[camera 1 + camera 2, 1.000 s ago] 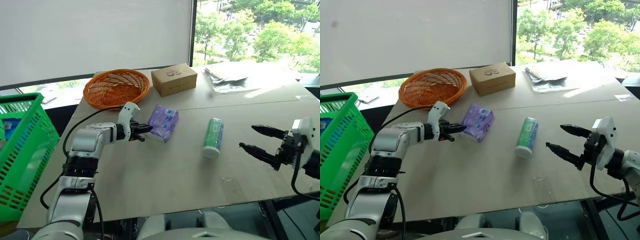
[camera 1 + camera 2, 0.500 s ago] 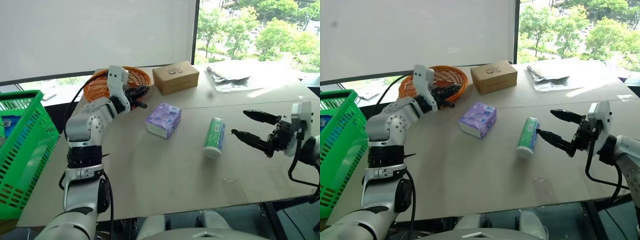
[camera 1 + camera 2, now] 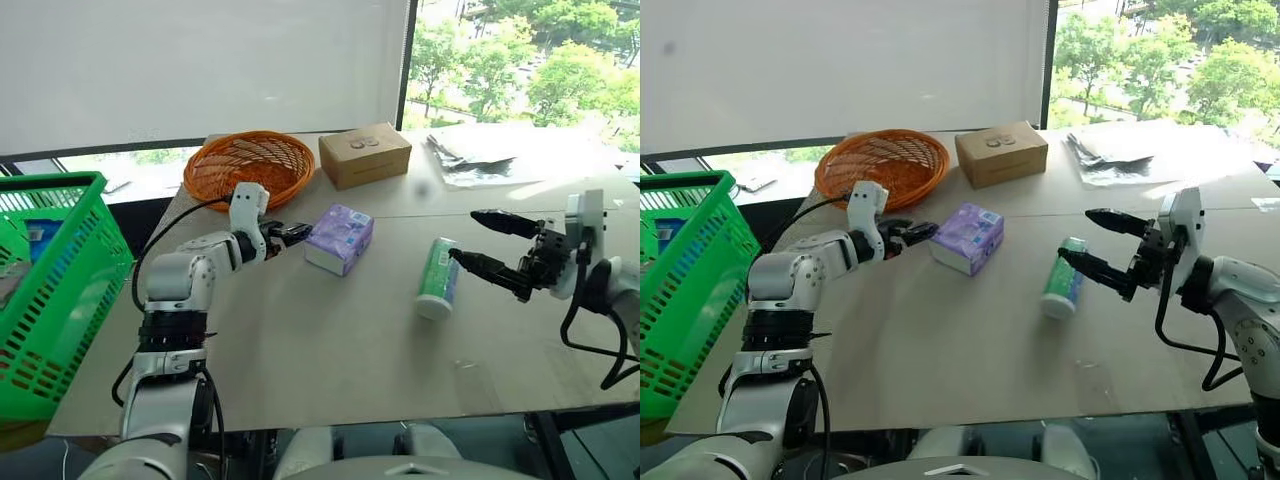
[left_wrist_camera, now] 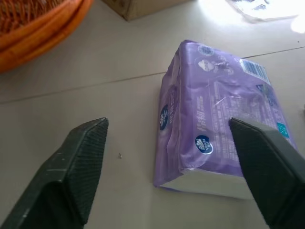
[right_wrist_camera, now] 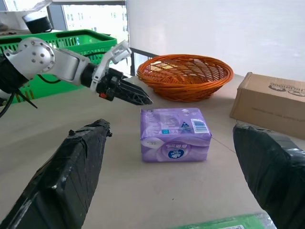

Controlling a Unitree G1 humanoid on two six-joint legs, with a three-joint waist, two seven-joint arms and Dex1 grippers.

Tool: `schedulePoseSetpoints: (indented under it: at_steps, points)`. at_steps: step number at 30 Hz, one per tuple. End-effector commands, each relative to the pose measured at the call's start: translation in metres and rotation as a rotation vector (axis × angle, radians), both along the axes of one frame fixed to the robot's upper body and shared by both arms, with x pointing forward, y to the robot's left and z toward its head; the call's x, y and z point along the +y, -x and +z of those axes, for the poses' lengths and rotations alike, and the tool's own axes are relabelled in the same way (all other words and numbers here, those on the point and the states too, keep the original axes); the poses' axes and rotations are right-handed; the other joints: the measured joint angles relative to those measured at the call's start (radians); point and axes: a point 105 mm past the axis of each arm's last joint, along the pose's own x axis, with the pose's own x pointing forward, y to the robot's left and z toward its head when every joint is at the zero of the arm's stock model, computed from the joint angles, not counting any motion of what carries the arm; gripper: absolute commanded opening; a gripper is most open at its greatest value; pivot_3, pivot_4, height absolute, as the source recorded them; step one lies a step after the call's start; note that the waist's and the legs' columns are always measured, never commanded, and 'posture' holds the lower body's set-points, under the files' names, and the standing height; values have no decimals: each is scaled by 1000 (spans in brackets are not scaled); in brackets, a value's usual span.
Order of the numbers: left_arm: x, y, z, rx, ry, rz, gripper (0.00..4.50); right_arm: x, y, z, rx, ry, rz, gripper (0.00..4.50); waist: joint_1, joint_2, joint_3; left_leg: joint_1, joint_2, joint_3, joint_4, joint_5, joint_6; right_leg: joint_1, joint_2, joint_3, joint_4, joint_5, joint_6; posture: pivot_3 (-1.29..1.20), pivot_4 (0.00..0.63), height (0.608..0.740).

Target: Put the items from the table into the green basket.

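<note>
My left gripper would miss the tissue pack's side (image 3: 322, 258) across bare table, so it must move toward the pack before closing.
The purple-and-white tissue pack (image 3: 340, 238) lies on the table (image 3: 330, 350), left of centre. My left gripper (image 3: 298, 232) sits just left of it, low over the tabletop; in the left wrist view its fingers (image 4: 81, 162) stand wide open with the pack (image 4: 214, 114) ahead between them, untouched. The green-and-white can (image 3: 437, 278) lies on its side to the right. My right gripper (image 3: 464, 234) hovers open just right of the can, its lower finger's tip over it. The green basket (image 3: 50, 290) stands off the table's left edge.
An orange wicker basket (image 3: 248, 165) and a brown cardboard box (image 3: 365, 155) sit at the table's far side, with crumpled silvery wrap (image 3: 470, 155) further right. Something blue (image 3: 40, 235) lies inside the green basket. Bare tabletop stretches along the near edge.
My left gripper rose toward the wicker basket, then came back down beside the tissue pack and opened. My right gripper moved left up to the can. The view has shifted.
</note>
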Motion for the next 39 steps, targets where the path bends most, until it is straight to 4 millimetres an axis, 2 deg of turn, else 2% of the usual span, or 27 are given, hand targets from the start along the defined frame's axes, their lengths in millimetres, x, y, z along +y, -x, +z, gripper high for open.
schedulePoseSetpoints:
  at_steps: [1,7,8,9,15,17,20,22,24,25,27,30,31,33,34,35,36,37,39]
  points:
    - [-16,-6,-2,5,77,-66,4430,0,4,7,-47,2,3,4500,-2,0,0,0,0,0,0,0,0,0,0,0,0,0,0,-22,0,740]
    - [-32,-9,-23,92,104,-126,4430,-1,8,1,-28,24,0,4500,-6,0,-1,0,0,0,0,0,0,0,-1,0,0,0,0,-49,0,740]
    - [-34,-9,-23,93,107,-139,3907,-1,9,-1,-21,35,-2,4500,-6,0,-1,0,0,0,0,0,0,0,-1,-1,0,0,0,-49,0,740]
    - [-36,-9,-22,92,111,-150,3626,-3,10,-3,-13,44,-5,4500,-6,0,-1,0,-1,0,0,0,0,0,-1,-1,0,0,0,-49,0,740]
    - [-35,-11,-20,64,101,-143,1039,-13,7,-15,8,108,-62,4500,-7,0,-1,0,-1,0,0,0,0,0,-1,-1,0,0,0,-60,0,740]
    - [-34,-14,-11,-5,86,-133,708,-13,7,-16,9,104,-64,4500,-7,0,-1,0,0,0,0,0,0,0,-1,-1,0,0,0,-59,0,740]
    - [-35,-18,22,-156,101,-144,655,-10,7,-12,-1,85,-48,4500,-8,0,-1,0,0,0,0,0,0,0,-1,0,0,0,0,-58,0,740]
    - [-29,-22,72,-320,142,-89,655,-2,10,-5,-16,57,-11,4500,-9,-2,1,-1,0,0,0,0,0,-1,-1,0,0,0,0,-54,0,740]
    - [-12,-22,124,-488,135,1,655,10,13,4,-29,15,40,4500,-12,-2,1,-4,0,0,0,0,0,-5,-1,0,1,0,0,-37,0,740]
    - [-6,-21,138,-534,124,29,655,13,14,7,-31,2,54,4500,-14,-2,1,-6,0,0,0,0,0,-7,-1,0,1,0,0,-37,0,740]
    - [15,-18,176,-655,81,136,655,23,15,15,-41,-33,86,4500,-18,-3,0,-13,0,0,1,1,-1,-15,-1,0,3,0,0,2,0,740]
    - [83,-9,240,-863,11,485,655,42,13,24,-43,-77,154,4500,-21,-3,0,-14,0,0,1,3,-5,-16,0,1,3,0,0,59,0,740]
    - [120,-1,252,-900,-121,616,655,53,11,27,-52,-94,190,4500,-21,-3,0,-14,0,0,0,3,-5,-16,0,1,2,0,0,72,0,740]
    - [163,11,259,-908,-334,750,655,68,8,30,-67,-111,235,4500,-35,-3,0,-13,-1,1,0,3,-5,-17,1,3,3,0,0,72,0,740]
    - [174,14,258,-900,-403,779,655,72,7,31,-72,-114,246,4500,-34,-3,0,-11,-1,0,-2,4,-6,-17,4,7,3,1,0,98,0,740]
    - [185,16,255,-882,-448,809,655,75,6,32,-75,-117,256,4500,-29,-3,0,-10,-2,-3,-2,4,-6,-17,5,8,4,1,0,112,0,740]
    - [211,26,251,-850,-455,882,655,84,3,35,-83,-126,277,4500,-18,-4,-1,-10,-2,-4,-2,4,-6,-17,5,6,3,1,0,127,0,740]
    - [228,33,248,-833,-451,931,655,90,1,36,-88,-131,292,4500,-7,-4,-1,-10,-2,-5,-2,4,-7,-16,4,5,3,1,0,141,0,740]
    - [271,56,233,-753,-544,1044,655,105,-8,42,-129,-128,307,4500,4,-5,-1,-11,-3,-6,-1,4,-7,-16,3,4,3,1,0,161,0,740]
